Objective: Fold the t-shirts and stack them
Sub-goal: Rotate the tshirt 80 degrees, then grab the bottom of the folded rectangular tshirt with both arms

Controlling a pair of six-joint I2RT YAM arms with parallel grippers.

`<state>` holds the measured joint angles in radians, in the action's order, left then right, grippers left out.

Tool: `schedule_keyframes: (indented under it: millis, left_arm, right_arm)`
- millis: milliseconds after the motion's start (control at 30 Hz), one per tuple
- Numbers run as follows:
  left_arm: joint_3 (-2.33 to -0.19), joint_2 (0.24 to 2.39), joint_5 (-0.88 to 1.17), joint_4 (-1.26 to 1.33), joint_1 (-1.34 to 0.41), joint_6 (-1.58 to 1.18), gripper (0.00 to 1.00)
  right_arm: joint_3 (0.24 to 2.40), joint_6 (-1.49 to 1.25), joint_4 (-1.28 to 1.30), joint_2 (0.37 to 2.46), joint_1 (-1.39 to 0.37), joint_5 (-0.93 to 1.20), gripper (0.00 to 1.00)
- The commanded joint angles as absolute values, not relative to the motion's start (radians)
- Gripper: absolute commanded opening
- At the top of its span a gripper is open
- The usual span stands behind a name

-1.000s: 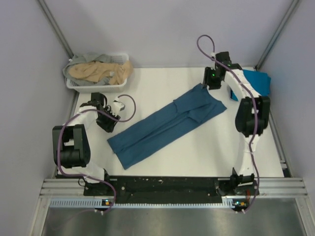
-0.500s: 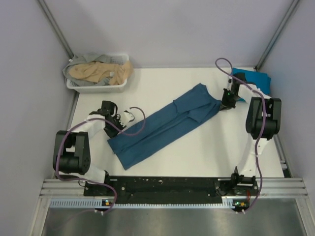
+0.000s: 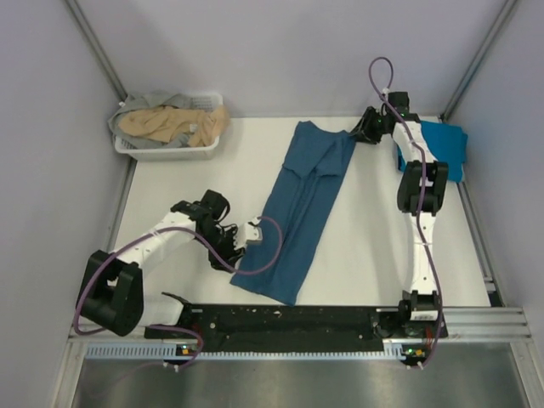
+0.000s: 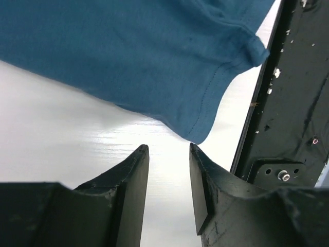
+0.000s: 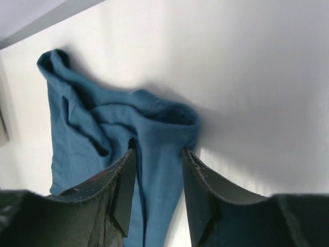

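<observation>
My left gripper grabs the dark teal-blue t-shirt by the hem corner at its near end next, to fold that end over the t-shirt.
A dark teal-blue t-shirt, folded into a long strip, lies on the white table from the back centre to the near edge. My left gripper is open and empty at the strip's near left corner; in the left wrist view the gripper sits just short of the shirt's hem corner. My right gripper is at the strip's far right corner. In the right wrist view the gripper has its jaws open, either side of a bunched fold of the teal shirt. A folded cyan-blue t-shirt lies at the back right.
A white slatted basket at the back left holds a tan shirt and a grey shirt. The black base rail runs along the near edge, close to the strip's near end. Walls close in on the left, back and right.
The teal shirt has swung from a diagonal to nearly straight front-to-back. My left gripper moved nearer and right to its near corner. My right gripper moved down and nearer to the far right corner, then drew it back and left.
</observation>
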<state>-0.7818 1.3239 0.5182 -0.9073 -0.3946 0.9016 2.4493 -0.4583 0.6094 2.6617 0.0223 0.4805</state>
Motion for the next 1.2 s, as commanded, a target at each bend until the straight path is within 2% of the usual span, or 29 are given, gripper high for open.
schedule_keyframes:
  millis: [0,133,233,333,400,467,567,700,800,900,1167]
  left_arm:
    - [-0.838,1.276,0.601,-1.0,-0.4,0.951,0.44]
    - [-0.851,1.264,0.58,-0.971,-0.394,0.985,0.52]
    - [-0.856,1.27,0.615,-0.858,-0.394,0.977,0.56]
    - [-0.828,1.266,0.713,-0.85,-0.394,1.081,0.61]
    - [-0.792,1.247,0.779,-0.891,-0.394,1.207,0.64]
    - [-0.759,1.226,0.782,-0.91,-0.394,1.306,0.66]
    - [-0.703,1.212,0.743,-0.953,-0.396,1.532,0.67]
    - [-0.651,1.198,0.724,-1.011,-0.397,1.702,0.68]
    - [-0.618,1.167,0.73,-0.983,-0.405,1.706,0.71]
    - [-0.585,1.144,0.723,-0.908,-0.416,1.677,0.72]
    - [-0.558,1.184,0.678,-0.848,-0.437,1.652,0.71]
  right_arm:
    - [2.369,-0.396,0.592,2.457,0.031,0.485,0.46]
    - [2.038,-0.201,0.56,2.138,0.032,0.463,0.57]
    - [1.731,-0.138,0.416,1.866,0.006,0.549,0.59]
    - [1.369,0.033,0.244,1.619,-0.102,0.691,0.59]
    - [1.174,0.182,0.157,1.449,-0.216,0.879,0.6]
    - [1.05,0.416,0.214,1.341,-0.358,0.992,0.67]
    - [0.947,0.789,0.392,1.22,-0.561,0.924,0.73]
    - [0.844,0.837,0.441,1.16,-0.688,0.878,0.73]
    - [0.781,0.893,0.474,1.15,-0.854,0.645,0.73]
    - [0.741,0.939,0.46,1.218,-1.017,0.517,0.71]
    - [0.69,0.959,0.281,1.374,-1.239,0.361,0.66]
